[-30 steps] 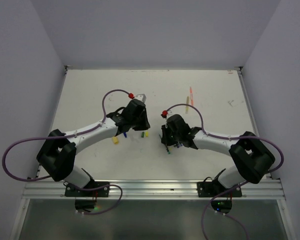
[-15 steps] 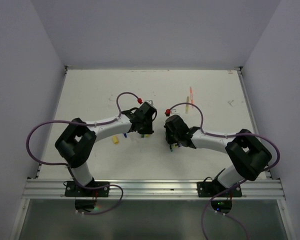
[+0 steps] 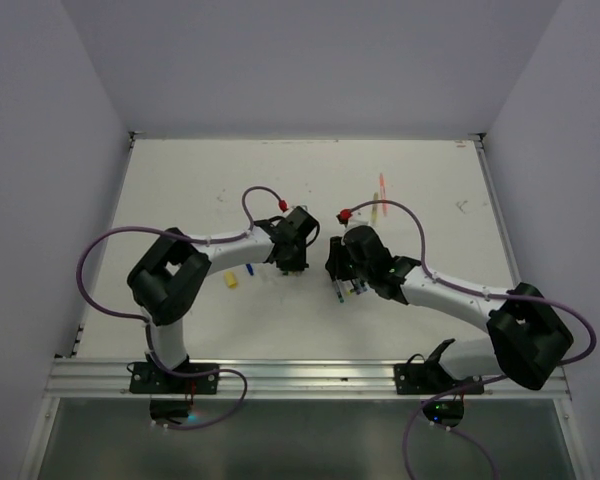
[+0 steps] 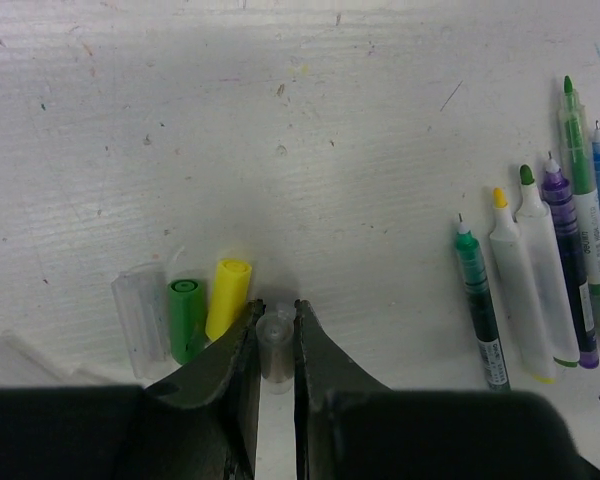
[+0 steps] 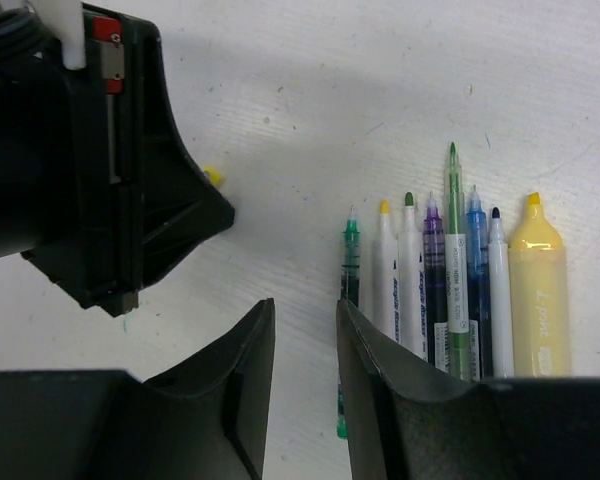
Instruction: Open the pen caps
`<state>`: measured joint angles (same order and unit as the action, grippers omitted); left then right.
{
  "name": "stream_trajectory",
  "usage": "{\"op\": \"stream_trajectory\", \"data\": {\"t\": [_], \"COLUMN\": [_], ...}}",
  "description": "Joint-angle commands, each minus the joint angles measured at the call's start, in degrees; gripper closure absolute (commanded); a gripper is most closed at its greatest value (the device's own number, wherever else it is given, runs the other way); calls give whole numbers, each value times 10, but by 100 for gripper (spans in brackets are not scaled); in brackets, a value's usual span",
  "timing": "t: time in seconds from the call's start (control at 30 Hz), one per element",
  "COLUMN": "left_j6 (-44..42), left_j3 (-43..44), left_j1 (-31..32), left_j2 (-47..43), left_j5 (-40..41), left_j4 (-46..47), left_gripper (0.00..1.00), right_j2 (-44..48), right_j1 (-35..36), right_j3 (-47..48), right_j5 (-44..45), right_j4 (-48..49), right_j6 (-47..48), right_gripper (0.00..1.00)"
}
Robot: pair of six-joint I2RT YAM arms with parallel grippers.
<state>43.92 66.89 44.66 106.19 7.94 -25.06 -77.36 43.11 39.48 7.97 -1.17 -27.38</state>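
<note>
The clear-grey pen cap [image 4: 275,342] is just above flat, free table beside the yellow cap and would end there, so it is now time for my left gripper to open.
In the left wrist view my left gripper [image 4: 276,318] is shut on a small clear-grey pen cap [image 4: 275,342] just above the table. Beside it lie a yellow cap [image 4: 228,297], a green cap [image 4: 187,318] and a clear cap [image 4: 140,320]. Several uncapped pens [image 4: 525,290] lie in a row to the right. In the right wrist view my right gripper [image 5: 305,325] is open and empty, low over the table, its right finger beside the green pen [image 5: 350,262] at the left end of the pen row [image 5: 450,270], which ends with a yellow highlighter [image 5: 538,290].
In the top view the left gripper [image 3: 292,262] and the right gripper [image 3: 338,268] sit close together mid-table. A yellow cap [image 3: 231,281] and a blue cap [image 3: 248,270] lie to the left. An orange-red pen [image 3: 383,185] and a pale yellow pen [image 3: 375,211] lie farther back.
The left arm has folded and its gripper has moved right to the caps. The right arm has stretched out, its gripper shifting slightly back beside the pen row.
</note>
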Motion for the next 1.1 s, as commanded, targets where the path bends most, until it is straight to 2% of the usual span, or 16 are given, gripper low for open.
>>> {"op": "stream_trajectory", "data": {"t": [0.0, 0.23, 0.57, 0.77, 0.8, 0.87, 1.0, 1.07], "left_j6": [5, 1, -9, -16, -16, -17, -20, -26], "left_j3": [23, 23, 19, 20, 18, 16, 2, -7], "left_j1": [2, 2, 2, 2, 2, 2, 1, 0], "left_j2": [9, 0, -32, -89, -97, -121, -167, -196], "left_j5": [18, 30, 16, 22, 23, 28, 38, 49], "left_j4": [-7, -16, -16, -19, -20, -21, -15, -10], "left_gripper": [83, 76, 63, 48, 42, 37, 18, 13], "right_j2": [36, 76, 78, 29, 20, -18, -95, -149], "right_j1": [0, -2, -36, -118, -129, -157, -206, -221], "right_j3": [-9, -7, 17, 64, 73, 104, 160, 197], "right_j5": [18, 71, 92, 98, 103, 106, 103, 95], "right_j4": [20, 13, -15, -35, -37, -49, -52, -58], "right_j6": [4, 16, 40, 29, 29, 29, 29, 28], "right_gripper": [65, 58, 54, 49, 49, 48, 48, 48]}}
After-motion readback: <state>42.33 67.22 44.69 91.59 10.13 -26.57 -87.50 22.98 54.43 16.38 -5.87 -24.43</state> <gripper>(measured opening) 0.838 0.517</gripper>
